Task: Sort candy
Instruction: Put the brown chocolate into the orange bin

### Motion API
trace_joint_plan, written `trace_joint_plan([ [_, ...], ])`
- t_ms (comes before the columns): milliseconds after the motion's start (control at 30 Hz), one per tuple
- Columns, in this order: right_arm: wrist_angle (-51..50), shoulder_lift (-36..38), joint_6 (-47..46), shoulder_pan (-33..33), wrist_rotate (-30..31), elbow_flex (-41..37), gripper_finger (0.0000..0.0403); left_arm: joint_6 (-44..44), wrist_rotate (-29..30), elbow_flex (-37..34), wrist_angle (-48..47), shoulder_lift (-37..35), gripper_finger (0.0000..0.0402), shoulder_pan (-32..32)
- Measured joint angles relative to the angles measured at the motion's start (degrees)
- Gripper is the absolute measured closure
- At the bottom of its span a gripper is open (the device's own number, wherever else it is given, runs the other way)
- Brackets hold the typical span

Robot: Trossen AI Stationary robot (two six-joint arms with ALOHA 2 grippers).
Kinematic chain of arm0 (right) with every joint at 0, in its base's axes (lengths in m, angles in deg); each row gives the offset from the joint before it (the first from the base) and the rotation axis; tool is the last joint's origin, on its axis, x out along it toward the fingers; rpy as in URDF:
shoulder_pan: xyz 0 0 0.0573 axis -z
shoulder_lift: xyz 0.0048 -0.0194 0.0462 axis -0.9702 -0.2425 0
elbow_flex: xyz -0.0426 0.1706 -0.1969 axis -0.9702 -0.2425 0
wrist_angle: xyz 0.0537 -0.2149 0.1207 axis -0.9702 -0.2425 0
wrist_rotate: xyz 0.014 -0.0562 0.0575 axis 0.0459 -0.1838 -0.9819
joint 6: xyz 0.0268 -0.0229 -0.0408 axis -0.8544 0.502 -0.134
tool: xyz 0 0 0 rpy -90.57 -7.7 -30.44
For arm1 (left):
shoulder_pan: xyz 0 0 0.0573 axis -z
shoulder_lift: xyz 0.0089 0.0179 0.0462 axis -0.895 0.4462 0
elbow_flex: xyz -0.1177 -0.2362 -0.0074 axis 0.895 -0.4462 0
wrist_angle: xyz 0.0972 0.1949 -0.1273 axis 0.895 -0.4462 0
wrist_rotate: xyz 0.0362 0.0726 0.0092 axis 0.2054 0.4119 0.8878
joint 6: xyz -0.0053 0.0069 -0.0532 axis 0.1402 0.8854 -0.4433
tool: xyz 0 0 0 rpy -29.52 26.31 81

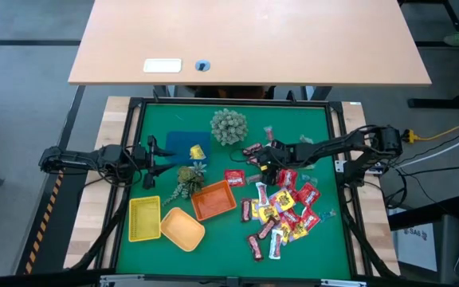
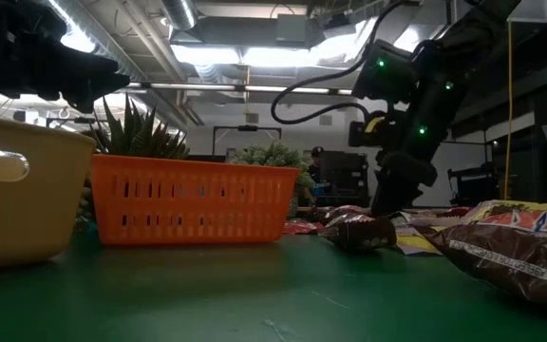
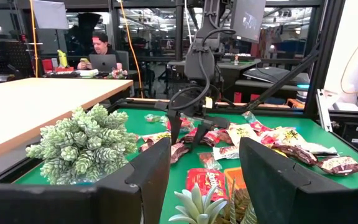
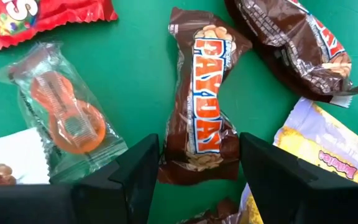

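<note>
My right gripper's fingers are beside both edges of the brown bar. My right gripper needs to close on the bar now.
Many wrapped candies (image 1: 281, 211) lie loose on the right half of the green mat: red and yellow packets and dark brown bars. My right gripper (image 1: 263, 165) is low over the pile's far left edge, pointing down and open. In the right wrist view its fingers stand on either side of a brown bar (image 4: 204, 112) that lies flat on the mat. The low view shows the right gripper (image 2: 387, 214) just above that bar (image 2: 359, 231). My left gripper (image 3: 204, 180) is open and hovers over the mat's left part (image 1: 162, 159), holding nothing. My right gripper comes from above, pointing down, with its fingers (image 4: 135, 174) across the brown bar at one end (image 4: 194, 165). The bar's edges reach right up to both fingers. I cannot tell whether they touch it. The bar lies flat on the mat.
An orange basket (image 1: 213, 199), a yellow basket (image 1: 144, 218) and a yellow-orange tray (image 1: 183, 229) sit left of the pile. A spiky pale green plant ball (image 1: 228, 126), a small succulent (image 1: 188, 177) and a blue pad (image 1: 183, 146) with a yellow candy are nearby. A clear packet (image 4: 61, 118) lies beside the bar.
</note>
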Motion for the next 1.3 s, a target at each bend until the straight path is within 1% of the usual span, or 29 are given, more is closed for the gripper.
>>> trace_joint_plan([
  [233, -0.13, 0.00, 1.19, 0.00, 0.04, -0.01, 0.0183, 0.00, 0.00, -0.01, 0.00, 0.00, 0.0223, 0.00],
  [300, 0.06, -0.33, 1.79, 0.00, 0.03, -0.01, 0.0190, 0.00, 0.00, 0.00, 0.00, 0.00, 0.0223, 0.00],
  [367, 0.31, -0.84, 1.93, -0.01, -0.01, 0.02, 0.0206, 0.00, 0.00, -0.01, 0.00, 0.00, 0.0223, 0.00],
  [667, 0.66, -1.86, 1.97, -0.09, -0.57, 0.17, 0.0307, -0.48, 0.02, 0.00, 0.04, 0.01, 0.0223, 0.00],
  [767, 0.08, -1.92, 2.41, -0.07, -1.35, 0.70, 0.0328, -4.09, 0.02, 0.01, 0.18, 0.02, 0.0223, 0.00],
  [833, -0.52, -2.01, 3.16, -0.01, -2.44, 1.42, 0.0334, -6.06, 0.02, 0.00, 0.95, 0.02, 0.0223, 0.00],
  [967, -1.84, -2.34, 4.80, 0.02, -4.49, 3.68, 0.0335, -7.10, 0.02, 0.00, 6.06, 0.53, 0.0223, 0.00],
  [1100, -4.59, -2.23, 6.11, 0.02, -5.32, 6.42, 0.0336, -7.03, 0.02, -0.01, 13.27, 2.83, 0.0223, 0.00],
  [1300, -10.86, -2.23, 6.29, 0.00, -7.45, 10.46, 0.0336, -4.16, 0.01, 0.03, 23.34, 10.15, 0.0223, 0.00],
])
